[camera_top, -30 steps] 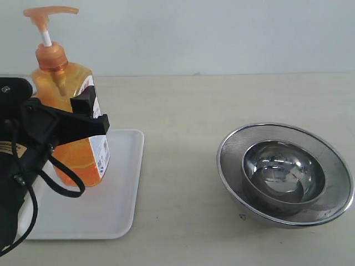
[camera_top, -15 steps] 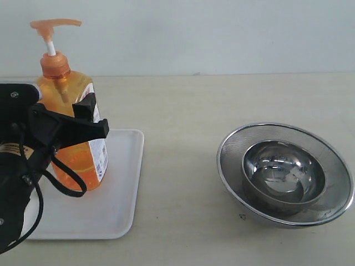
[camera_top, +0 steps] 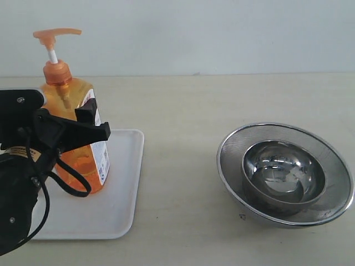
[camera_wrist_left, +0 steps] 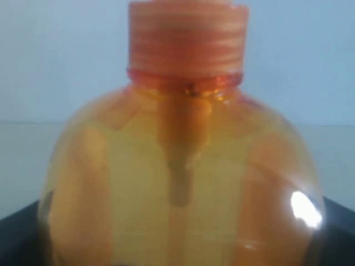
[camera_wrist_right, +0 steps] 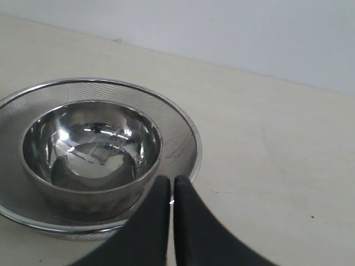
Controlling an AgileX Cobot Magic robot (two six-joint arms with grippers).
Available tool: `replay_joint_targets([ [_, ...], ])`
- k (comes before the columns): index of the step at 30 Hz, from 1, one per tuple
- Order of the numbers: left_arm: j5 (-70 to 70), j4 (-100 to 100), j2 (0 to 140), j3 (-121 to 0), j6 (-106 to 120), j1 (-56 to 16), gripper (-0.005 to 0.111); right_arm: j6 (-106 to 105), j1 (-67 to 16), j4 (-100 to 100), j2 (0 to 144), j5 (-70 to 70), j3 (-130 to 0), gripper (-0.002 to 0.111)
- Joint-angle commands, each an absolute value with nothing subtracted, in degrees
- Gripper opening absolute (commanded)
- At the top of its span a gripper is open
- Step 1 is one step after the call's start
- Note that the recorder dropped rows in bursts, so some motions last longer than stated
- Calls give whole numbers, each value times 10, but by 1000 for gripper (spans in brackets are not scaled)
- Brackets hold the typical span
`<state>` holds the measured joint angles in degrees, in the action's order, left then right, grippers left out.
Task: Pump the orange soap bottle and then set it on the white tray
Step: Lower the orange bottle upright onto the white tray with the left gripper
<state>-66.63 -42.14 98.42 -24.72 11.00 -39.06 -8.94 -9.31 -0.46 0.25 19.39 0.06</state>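
Note:
I should let go of the bottle with my left gripper. The bottle's base (camera_top: 90,188) is down at the white tray (camera_top: 113,194), inside the tray's rim, so the bottle would stay standing.
The orange soap bottle (camera_top: 67,93) stands upright over the left part of the white tray (camera_top: 113,194). Its base is down at the tray's surface, and I cannot tell whether it rests there. My left gripper (camera_top: 95,119) is shut on the bottle's body, with one black finger across the front and one behind. In the left wrist view the orange soap bottle (camera_wrist_left: 183,183) fills the frame up to its ribbed collar, and the dark fingers (camera_wrist_left: 16,244) show only at the corners. My right gripper (camera_wrist_right: 171,185) is shut and holds nothing. It hangs above the table by the bowls' rim and is out of the exterior view.
A steel bowl (camera_top: 283,177) sits inside a wider mesh strainer bowl (camera_top: 335,166) on the right of the beige table. In the right wrist view the steel bowl (camera_wrist_right: 91,147) and the strainer (camera_wrist_right: 180,130) lie just beyond the fingertips. A pale wall runs behind.
The left gripper has lowered the bottle toward the tray and shifted it slightly right. The bowls have not moved.

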Motion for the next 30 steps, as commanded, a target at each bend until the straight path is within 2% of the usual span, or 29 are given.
replay_joint_targets([
  [1, -700, -426, 984, -253, 105, -389, 5, -91, -92, -6, 0, 190, 0, 0],
  [4, -700, -422, 984, -253, 105, -389, 11, -91, -92, -6, 0, 190, 0, 0],
  [7, -700, -421, 984, -253, 105, -389, 31, -91, -92, -6, 0, 190, 0, 0],
  [11, -700, -429, 984, -253, 105, -389, 63, -91, -92, -6, 0, 190, 0, 0],
  [14, -700, -430, 984, -253, 116, -389, 78, -91, -92, -6, 0, 190, 0, 0],
  [17, -700, -430, 984, -253, 121, -389, 83, -89, -92, -6, 0, 190, 0, 0],
  [30, -700, -430, 984, -253, 142, -389, 82, -89, -92, -6, 0, 190, 0, 0],
])
